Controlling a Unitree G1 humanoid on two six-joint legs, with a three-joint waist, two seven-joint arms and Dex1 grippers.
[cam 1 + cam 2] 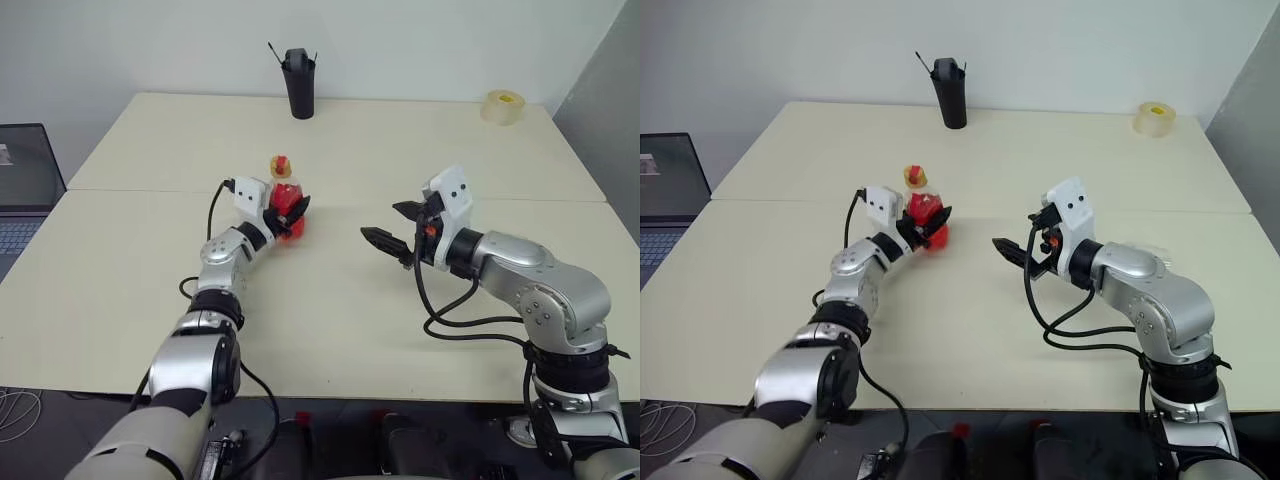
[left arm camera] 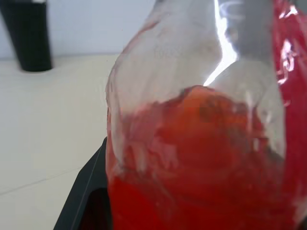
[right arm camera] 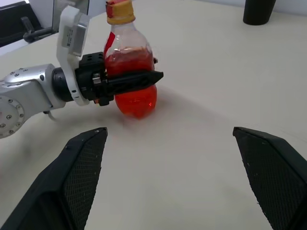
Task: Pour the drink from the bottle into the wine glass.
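Observation:
My left gripper's fingers already wrap the bottle's body. Next, my right gripper grabs the bottle by its cap (image 1: 281, 165), which stands free above those fingers.
The bottle (image 1: 284, 200) is a small clear one with a yellowish cap, standing upright at the table's middle left. The drink (image 3: 135, 98), bright red, fills its lower half. My left gripper (image 1: 291, 213) is shut on the bottle's body, one black finger (image 3: 136, 79) lying across the front. In the left wrist view the bottle (image 2: 196, 143) sits right against the camera. My right gripper (image 1: 388, 223) hovers open to the right of the bottle, apart from it, pointing toward it with nothing between its fingers (image 3: 84, 165). The wine glass is out of view.
A tall black cup (image 1: 299, 85) with sticks in it stands at the table's far edge. A roll of tape (image 1: 502, 106) lies at the far right corner. A laptop (image 1: 25, 190) sits off the table's left side.

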